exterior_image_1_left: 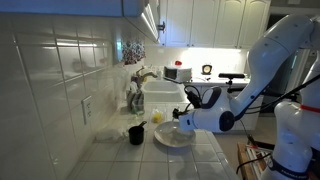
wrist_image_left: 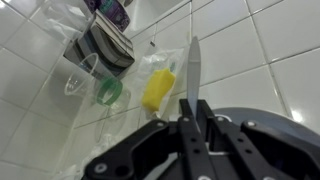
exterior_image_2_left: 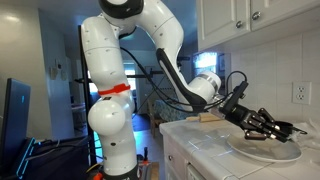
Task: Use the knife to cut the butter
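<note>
I should open my gripper: the fingertips hold the knife (wrist_image_left: 192, 62) low over the white plate (wrist_image_left: 262, 118), inside its rim, so if released, the knife would land there.
My gripper (wrist_image_left: 193, 128) is shut on the knife (wrist_image_left: 192, 62), whose pale blade points away from me toward the tiled counter. The butter (wrist_image_left: 158, 88) is a small pale-yellow block lying just left of the blade tip, apart from it. In an exterior view the gripper (exterior_image_1_left: 182, 117) hovers low over the round white plate (exterior_image_1_left: 172, 141), with the butter (exterior_image_1_left: 157, 117) beyond the plate's far edge. In the other exterior view the gripper (exterior_image_2_left: 266, 126) sits just above the plate (exterior_image_2_left: 268, 153) and the knife (exterior_image_2_left: 292, 127) sticks out sideways.
A black cup (exterior_image_1_left: 136, 134) stands beside the plate. A green ring-shaped item (wrist_image_left: 109, 92) and a striped holder (wrist_image_left: 100, 42) lie beyond the butter near the sink and faucet (exterior_image_1_left: 138, 80). A wooden rolling pin (exterior_image_2_left: 218, 117) rests at the counter's edge.
</note>
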Controlling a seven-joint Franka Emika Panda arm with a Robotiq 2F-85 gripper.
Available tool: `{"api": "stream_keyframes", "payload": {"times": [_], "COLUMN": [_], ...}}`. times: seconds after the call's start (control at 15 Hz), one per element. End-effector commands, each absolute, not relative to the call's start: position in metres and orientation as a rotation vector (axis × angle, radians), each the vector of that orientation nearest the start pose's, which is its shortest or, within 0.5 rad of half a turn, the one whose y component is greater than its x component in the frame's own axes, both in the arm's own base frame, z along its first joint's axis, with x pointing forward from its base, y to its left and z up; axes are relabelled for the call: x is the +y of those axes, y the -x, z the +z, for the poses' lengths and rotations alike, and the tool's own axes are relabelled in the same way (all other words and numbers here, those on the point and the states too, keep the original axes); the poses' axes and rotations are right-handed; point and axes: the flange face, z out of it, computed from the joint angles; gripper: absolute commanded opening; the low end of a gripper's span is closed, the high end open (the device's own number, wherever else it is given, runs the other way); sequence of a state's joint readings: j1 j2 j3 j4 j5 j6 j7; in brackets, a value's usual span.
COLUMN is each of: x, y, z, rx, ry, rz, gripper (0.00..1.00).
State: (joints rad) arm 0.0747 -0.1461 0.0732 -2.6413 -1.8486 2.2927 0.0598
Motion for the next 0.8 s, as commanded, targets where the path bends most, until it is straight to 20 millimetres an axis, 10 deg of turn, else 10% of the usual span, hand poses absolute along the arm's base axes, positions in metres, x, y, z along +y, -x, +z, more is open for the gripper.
{"api": "stream_keyframes", "payload": {"times": [0.0,0.53,0.73], "x": [0.024,-0.009,0.005], "y": [-0.415,-0.404,-0.41], "z": [0.265,0.26,0.285], "rx": [1.517,1.513,1.563], "ry": [-1.437,-1.444,-1.428], "rz": [-0.129,-0.133,0.021], "gripper": [0.38,0.96,1.0]}}
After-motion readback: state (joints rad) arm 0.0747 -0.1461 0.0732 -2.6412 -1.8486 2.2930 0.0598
